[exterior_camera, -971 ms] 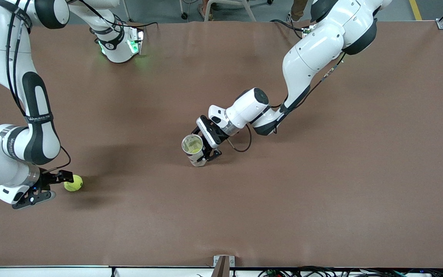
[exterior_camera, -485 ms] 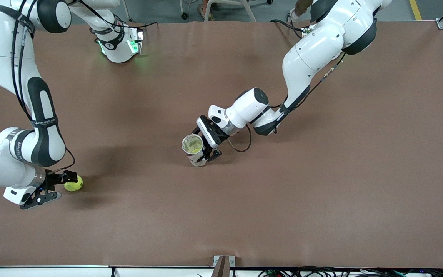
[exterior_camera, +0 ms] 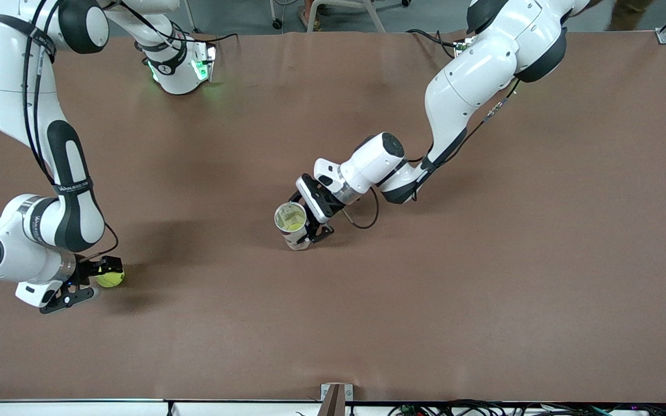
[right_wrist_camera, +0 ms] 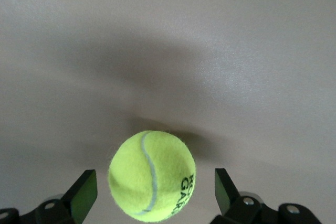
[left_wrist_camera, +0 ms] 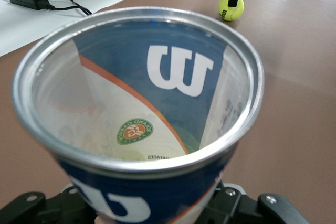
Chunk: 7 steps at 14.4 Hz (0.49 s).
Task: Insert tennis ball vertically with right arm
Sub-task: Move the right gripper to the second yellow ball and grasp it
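My right gripper's fingers reach past the tennis ball's middle [exterior_camera: 111, 278] [right_wrist_camera: 152, 176], and closing now would catch it, so it is time to close on the ball.
A yellow-green tennis ball [exterior_camera: 110, 279] lies on the brown table near the right arm's end; it also shows in the right wrist view [right_wrist_camera: 152, 177] and the left wrist view [left_wrist_camera: 231, 7]. My right gripper [exterior_camera: 102, 279] is open and low at the table. Its two fingers [right_wrist_camera: 84, 196] stand on either side of the ball with gaps, not touching it. My left gripper [exterior_camera: 310, 222] is shut on an upright, open-topped ball can [exterior_camera: 291, 222] with a metal rim and blue label [left_wrist_camera: 136, 93] at the table's middle. Something yellow-green shows at its bottom.
The brown table [exterior_camera: 483, 260] stretches wide toward the left arm's end. The right arm's base [exterior_camera: 177, 63] with green lights stands at the table's edge farthest from the front camera. Cables and a white sheet [left_wrist_camera: 31, 3] lie past the table's edge.
My right gripper has slid toward the ball, so its open fingers now straddle it. The ball, the left gripper and the can have not moved.
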### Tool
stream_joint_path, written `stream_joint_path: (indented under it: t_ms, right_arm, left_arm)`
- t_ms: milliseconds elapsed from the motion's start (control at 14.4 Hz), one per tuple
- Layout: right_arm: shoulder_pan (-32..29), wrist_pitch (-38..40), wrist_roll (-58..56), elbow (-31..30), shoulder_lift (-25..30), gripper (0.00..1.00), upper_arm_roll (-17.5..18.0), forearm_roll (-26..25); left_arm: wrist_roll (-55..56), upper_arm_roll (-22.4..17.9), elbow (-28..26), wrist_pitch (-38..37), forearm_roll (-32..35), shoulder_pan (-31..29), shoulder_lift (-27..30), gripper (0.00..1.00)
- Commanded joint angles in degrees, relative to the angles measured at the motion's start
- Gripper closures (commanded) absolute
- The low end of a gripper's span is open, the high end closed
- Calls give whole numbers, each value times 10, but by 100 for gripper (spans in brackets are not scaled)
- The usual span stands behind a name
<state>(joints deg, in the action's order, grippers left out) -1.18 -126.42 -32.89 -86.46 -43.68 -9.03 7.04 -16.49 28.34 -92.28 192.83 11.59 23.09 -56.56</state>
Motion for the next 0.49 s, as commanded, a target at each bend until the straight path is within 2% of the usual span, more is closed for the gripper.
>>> stream_joint_path:
  t_ms: [0,139,208,347,416]
  right_arm:
    - [-9,1,-9,8,-10,2,7,-4]
    - [-8,2,-9,8,-11,5,7,-4]
    - [-6,2,-9,9,-11,11,7,-4]
    - [-5,1,-9,9,-11,31,7,-4]
    - [-5,1,-8,9,-11,36,7,-4]
  left_arm:
    - [-9,-19,-17,-17,1,4,-6,25]
    - [-13,-19,-26,-15,1,0,-5,25]
    - [-14,-19,-30,-15,1,-2,-3,25]
    - [-14,-19,-38,-14,1,-3,0,25]
    - [-14,-19,-43,-12,2,-5,0,25]
